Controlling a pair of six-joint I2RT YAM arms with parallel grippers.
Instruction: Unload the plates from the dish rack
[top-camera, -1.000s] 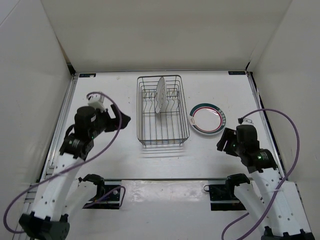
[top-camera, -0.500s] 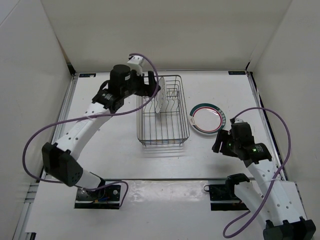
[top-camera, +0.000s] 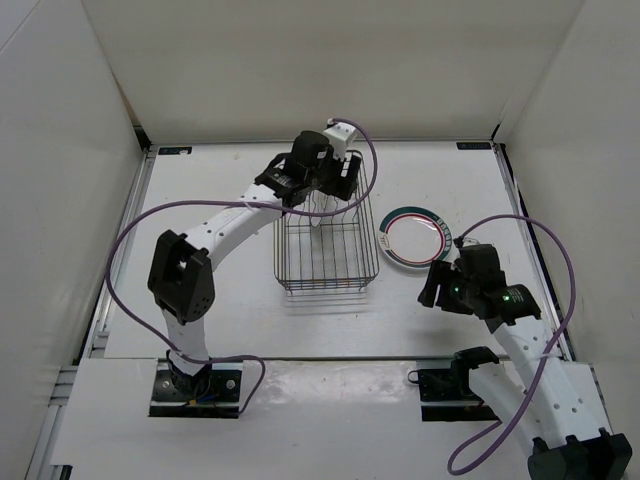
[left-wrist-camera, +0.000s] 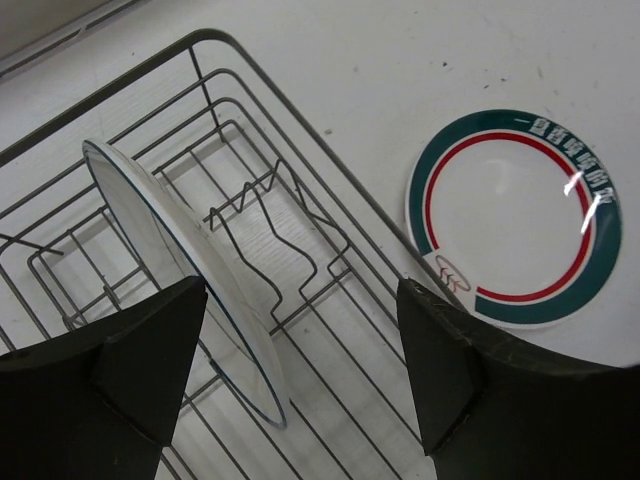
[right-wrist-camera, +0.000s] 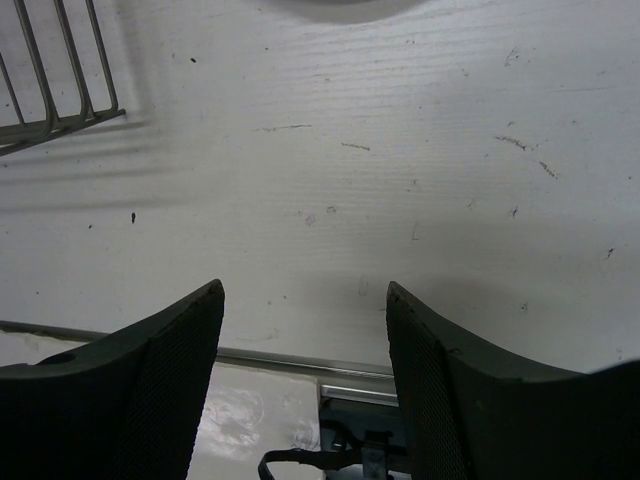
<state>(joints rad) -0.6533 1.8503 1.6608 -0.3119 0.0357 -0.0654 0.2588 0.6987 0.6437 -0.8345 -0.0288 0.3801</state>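
My left gripper would leave the white plate (top-camera: 319, 211) standing in the dish rack (top-camera: 325, 262) if I lifted it now, because its fingers are wide apart.
The dark wire dish rack (top-camera: 325, 262) stands mid-table. One white plate (left-wrist-camera: 185, 295) stands on edge between its tines; in the top view my left arm mostly hides it. A second plate (top-camera: 415, 238) with teal and red rim rings lies flat on the table right of the rack, and also shows in the left wrist view (left-wrist-camera: 515, 215). My left gripper (top-camera: 342, 178) hovers open and empty over the rack's far end, above the standing plate (left-wrist-camera: 300, 375). My right gripper (top-camera: 438, 287) is open and empty over bare table in front of the flat plate (right-wrist-camera: 305, 370).
White walls enclose the table on three sides. A metal rail (right-wrist-camera: 300, 357) runs along the table's near edge below the right gripper. A corner of the rack (right-wrist-camera: 60, 85) shows at the upper left of the right wrist view.
My left arm has swung from the left side of the table up and right, over the rack's far end. My right gripper has shifted slightly left and nearer.
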